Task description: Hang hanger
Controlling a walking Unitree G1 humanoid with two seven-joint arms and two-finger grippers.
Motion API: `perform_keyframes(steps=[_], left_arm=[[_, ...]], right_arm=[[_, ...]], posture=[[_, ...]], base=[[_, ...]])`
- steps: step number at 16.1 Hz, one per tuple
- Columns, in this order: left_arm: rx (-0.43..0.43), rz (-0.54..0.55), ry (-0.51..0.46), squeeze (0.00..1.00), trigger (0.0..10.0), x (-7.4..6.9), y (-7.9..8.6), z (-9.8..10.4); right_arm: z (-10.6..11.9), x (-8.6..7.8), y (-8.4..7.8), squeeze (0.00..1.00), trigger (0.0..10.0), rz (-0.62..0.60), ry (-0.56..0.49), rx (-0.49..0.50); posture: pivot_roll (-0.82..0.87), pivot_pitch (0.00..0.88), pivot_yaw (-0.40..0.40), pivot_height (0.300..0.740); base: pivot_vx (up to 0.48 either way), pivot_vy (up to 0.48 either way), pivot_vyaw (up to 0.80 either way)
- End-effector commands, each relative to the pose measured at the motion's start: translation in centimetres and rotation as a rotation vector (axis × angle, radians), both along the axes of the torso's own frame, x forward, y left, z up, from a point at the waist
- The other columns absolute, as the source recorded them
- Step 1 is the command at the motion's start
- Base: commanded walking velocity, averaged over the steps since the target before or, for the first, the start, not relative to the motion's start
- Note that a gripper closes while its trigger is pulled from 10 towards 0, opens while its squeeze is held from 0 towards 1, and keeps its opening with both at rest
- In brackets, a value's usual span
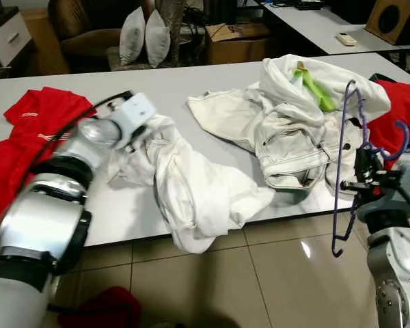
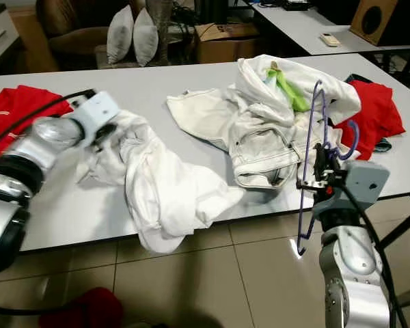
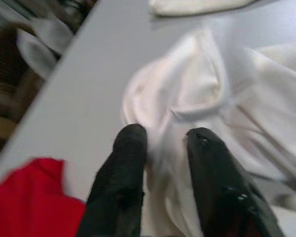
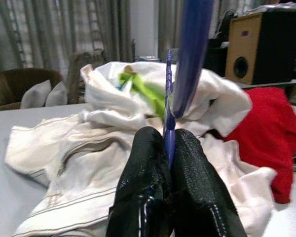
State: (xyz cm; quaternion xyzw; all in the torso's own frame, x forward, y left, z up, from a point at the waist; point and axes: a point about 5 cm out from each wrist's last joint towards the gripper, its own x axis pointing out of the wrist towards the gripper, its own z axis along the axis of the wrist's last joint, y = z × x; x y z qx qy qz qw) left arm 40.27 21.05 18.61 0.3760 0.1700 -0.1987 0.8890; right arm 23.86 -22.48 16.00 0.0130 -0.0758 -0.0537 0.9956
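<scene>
The white garment needs to be grabbed next by its raised fold [image 1: 143, 142] with my left gripper, because the rest of the cloth is crumpled and slack on the tabletop.
A purple hanger [image 1: 340, 171] stands upright at the table's right front edge, its hook [image 1: 400, 137] pointing right and its lower end hanging below the tabletop. My right gripper [image 1: 364, 176] is shut on its thin bar, which passes between the black fingertips [image 4: 148, 148]. On the left, my left gripper [image 1: 142, 137] reaches over a crumpled white garment [image 1: 191, 184]. Its two fingers [image 3: 130, 148] stand open, straddling a fold of that cloth [image 3: 187, 94].
A heap of white clothes [image 1: 294, 137] with a lime-green piece [image 1: 316, 92] lies behind the hanger. Red garments lie at the left [image 1: 34, 123] and right [image 1: 396, 109] of the grey table [image 1: 191, 82]. Red cloth [image 1: 99, 307] lies on the tiled floor. Cushions [image 1: 143, 34] and a cardboard box [image 1: 236, 41] are behind.
</scene>
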Motion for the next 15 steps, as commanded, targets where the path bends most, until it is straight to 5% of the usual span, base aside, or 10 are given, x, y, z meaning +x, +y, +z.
perform_keyframes(steps=[1, 2, 4, 5, 6, 7, 10, 12, 13, 15], left_arm=[[-0.110, -0.003, 0.057, 1.00, 10.0, -0.3, 0.3, -0.3], [-0.216, 0.004, 0.057, 1.00, 10.0, -0.4, 0.8, 0.2], [-0.252, 0.063, 0.015, 1.00, 10.0, -0.3, 1.7, 0.7], [-0.353, 0.113, -0.037, 0.40, 10.0, -0.3, 2.3, 1.3], [-0.460, 0.120, -0.072, 0.13, 10.0, -0.2, 2.4, 1.8], [-0.583, 0.126, -0.097, 0.00, 10.0, -0.3, 2.5, 1.9], [-0.601, 0.177, -0.110, 0.00, 10.0, -0.5, 2.9, 1.3], [-0.728, 0.018, -0.105, 0.00, 10.0, -0.5, 1.6, 2.1], [-0.765, -0.164, -0.069, 0.00, 10.0, -0.8, -0.1, 2.5], [-0.585, -0.437, 0.140, 0.00, 10.0, -3.0, -3.3, -1.3]], right_arm=[[-0.1, 0.1, 0.3, 0.00, 10.0, 0.015, 0.007, -0.001], [-0.2, 0.2, 0.3, 0.00, 10.0, 0.016, 0.007, 0.002], [-0.2, 0.3, 0.5, 0.00, 10.0, 0.024, 0.008, 0.007], [-0.2, 0.5, 0.9, 0.00, 10.0, 0.048, 0.011, 0.009], [-0.3, 0.8, 1.1, 0.00, 10.0, 0.068, 0.015, 0.007], [-0.3, 1.0, 1.4, 0.00, 10.0, 0.080, 0.021, 0.009], [-0.4, 1.1, 1.9, 0.00, 10.0, 0.121, 0.037, -0.026], [-0.5, 1.0, 2.0, 0.00, 10.0, 0.128, 0.039, -0.032], [-0.5, 0.9, 1.9, 0.00, 10.0, 0.130, 0.041, -0.032], [-0.6, 1.2, 2.1, 0.00, 10.0, 0.140, 0.047, -0.041]], posture=[[-0.24, 0.000, 0.069, 0.740], [-0.24, 0.000, 0.069, 0.740], [-0.23, 0.000, 0.056, 0.740], [-0.23, 0.000, 0.056, 0.740], [-0.23, 0.000, 0.056, 0.740], [-0.21, 0.000, 0.032, 0.740], [-0.21, 0.000, 0.028, 0.740], [-0.21, 0.000, 0.022, 0.740], [-0.21, 0.000, 0.019, 0.740], [-0.21, 0.000, 0.019, 0.740]], base=[[0.000, 0.000, 0.00], [0.000, 0.000, 0.00], [0.000, 0.000, 0.00], [0.000, 0.000, 0.00], [0.000, 0.000, 0.00], [0.000, 0.000, 0.00], [0.000, 0.000, 0.00], [0.000, 0.000, 0.00], [0.000, 0.000, 0.00], [0.000, 0.000, 0.00]])
